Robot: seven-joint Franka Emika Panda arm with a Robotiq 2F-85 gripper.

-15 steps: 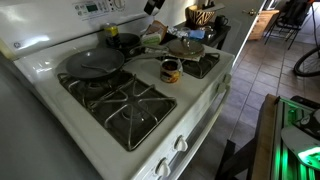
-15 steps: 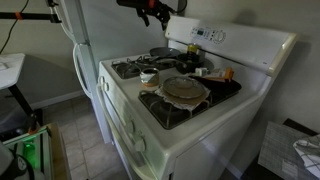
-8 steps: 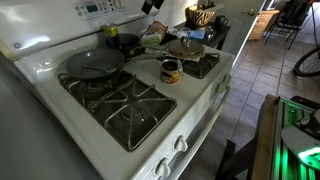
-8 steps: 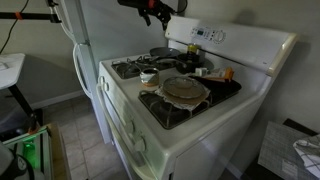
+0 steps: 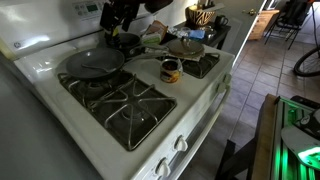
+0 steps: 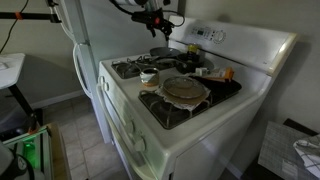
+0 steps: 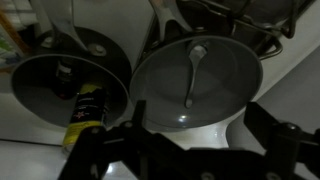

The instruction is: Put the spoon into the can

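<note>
I will pick up the spoon [image 7: 191, 72] with my gripper next, by its handle and close to the spoon's bowl. The spoon's bowl then stays free of my fingers.
The spoon [image 7: 191, 72] is light metal and lies inside the grey frying pan [image 7: 225, 95], bowl end up in the wrist view. The frying pan shows on a back burner in both exterior views [image 5: 93, 63] [image 6: 164, 52]. The can [image 5: 170, 70] [image 6: 148, 77], small with a yellow and dark label, stands by the black pot; in the wrist view [image 7: 86, 106] it sits left of the pan. My gripper [image 5: 122, 16] [image 6: 156, 18] [image 7: 185, 150] hangs well above the pan, open and empty, its two dark fingers spread wide at the bottom of the wrist view.
A small black pot [image 5: 126, 42] stands behind the pan. A round brown disc [image 5: 185, 47] [image 6: 185, 88] covers another burner. The front burner grate [image 5: 125, 105] is bare. The stove's back panel [image 6: 215, 35] rises close behind my gripper.
My gripper has moved from near the top edge over towards the frying pan and dropped lower. The spoon, pan and can have not moved.
</note>
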